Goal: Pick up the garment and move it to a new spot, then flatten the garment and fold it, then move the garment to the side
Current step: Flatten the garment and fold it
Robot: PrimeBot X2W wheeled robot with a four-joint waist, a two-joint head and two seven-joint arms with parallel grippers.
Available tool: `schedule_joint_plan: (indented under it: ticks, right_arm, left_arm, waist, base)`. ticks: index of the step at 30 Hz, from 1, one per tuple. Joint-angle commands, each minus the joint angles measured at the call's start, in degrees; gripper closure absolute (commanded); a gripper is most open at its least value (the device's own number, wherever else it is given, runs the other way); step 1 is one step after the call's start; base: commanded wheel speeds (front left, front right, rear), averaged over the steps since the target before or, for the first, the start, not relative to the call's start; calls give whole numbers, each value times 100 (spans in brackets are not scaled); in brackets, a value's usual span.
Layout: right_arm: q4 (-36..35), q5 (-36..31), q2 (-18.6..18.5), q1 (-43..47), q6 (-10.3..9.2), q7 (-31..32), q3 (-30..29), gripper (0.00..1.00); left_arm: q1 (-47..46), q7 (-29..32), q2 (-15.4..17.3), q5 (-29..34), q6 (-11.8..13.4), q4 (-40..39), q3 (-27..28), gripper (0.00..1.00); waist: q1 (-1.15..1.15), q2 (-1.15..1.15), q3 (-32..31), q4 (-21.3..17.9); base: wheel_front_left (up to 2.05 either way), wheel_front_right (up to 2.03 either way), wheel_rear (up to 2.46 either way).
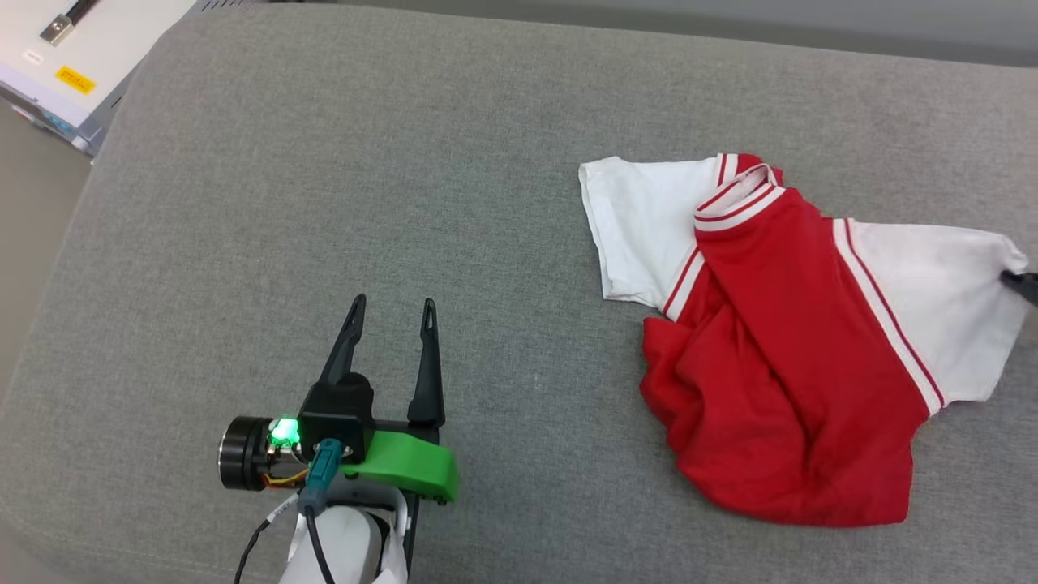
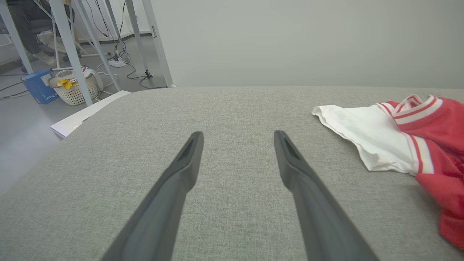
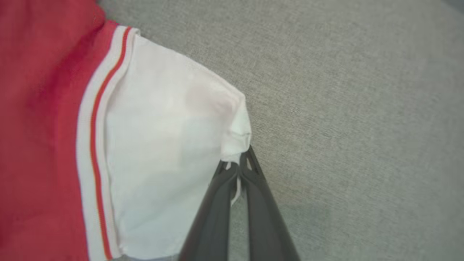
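Observation:
Next, my left gripper takes hold of the garment by its white sleeve's cuff edge (image 1: 596,234) to lay the crumpled red body (image 1: 778,399) out flat.
The garment (image 1: 778,357), a red T-shirt with white sleeves and striped trim, lies crumpled on the right half of the grey cushioned surface (image 1: 486,203). My right gripper (image 3: 239,159) is shut on the corner of the garment's (image 3: 163,145) right white sleeve; its dark tip shows at the head view's right edge (image 1: 1023,284). My left gripper (image 1: 392,312) hovers open and empty over the bare surface, well left of the garment. In the left wrist view the open left gripper (image 2: 237,139) points across the fabric, with the garment's (image 2: 380,134) other white sleeve to its right.
A white cabinet with a yellow label (image 1: 73,77) stands beyond the surface's far left corner. In the left wrist view, white table legs (image 2: 69,47), a basket (image 2: 74,88), a blue box (image 2: 38,87) and cables sit on the floor past the left edge.

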Motion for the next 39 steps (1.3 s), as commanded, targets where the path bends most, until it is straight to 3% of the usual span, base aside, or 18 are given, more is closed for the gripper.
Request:
schedule_joint_plan:
  ticks: [1,10,15,22,23,24,31,39]
  right_arm:
    - [21,104,-153,25,-4,-107,-46,100]
    - [694,625,-932,833,-4,-342,-322,100]
    - [1326,812,-894,1384,-4,-300,-344,100]
    - [1947,1039,-436,1812,-4,-490,-448,100]
    - [1962,1012,-409,1801,-4,-602,-467,55]
    - [1944,965,-385,1768,-4,-769,-492,0]
    - [1568,309,-431,1450,-4,-2268,-660,0]
    - [949,-518,-117,1315,-4,-3882,-1168,0]
  left_arm:
    - [94,-33,-23,23,-26,16,32,0]
    - [321,-33,-23,62,-94,38,139,0]
    - [370,-33,-23,90,-135,66,181,0]
    - [427,-33,-24,109,-141,106,184,0]
    - [433,-33,-24,108,-140,114,179,0]
    - [443,-33,-24,106,-140,123,176,0]
    - [531,-33,-24,127,-146,167,232,0]
    - [618,-33,-24,185,-181,130,357,0]
  waist:
    - [0,24,-225,-105]
    - [0,24,-481,-162]
    - [0,24,-525,-153]
    - [0,24,-582,-148]
    - [0,24,-597,-148]
    - [0,24,-619,-153]
    - [0,24,-800,-195]
    - [0,24,-935,-276]
  base:
    - [0,0,0]
    - [0,0,0]
    - [0,0,0]
    - [0,0,0]
    - [0,0,0]
    - [0,0,0]
    - [0,0,0]
    - [0,0,0]
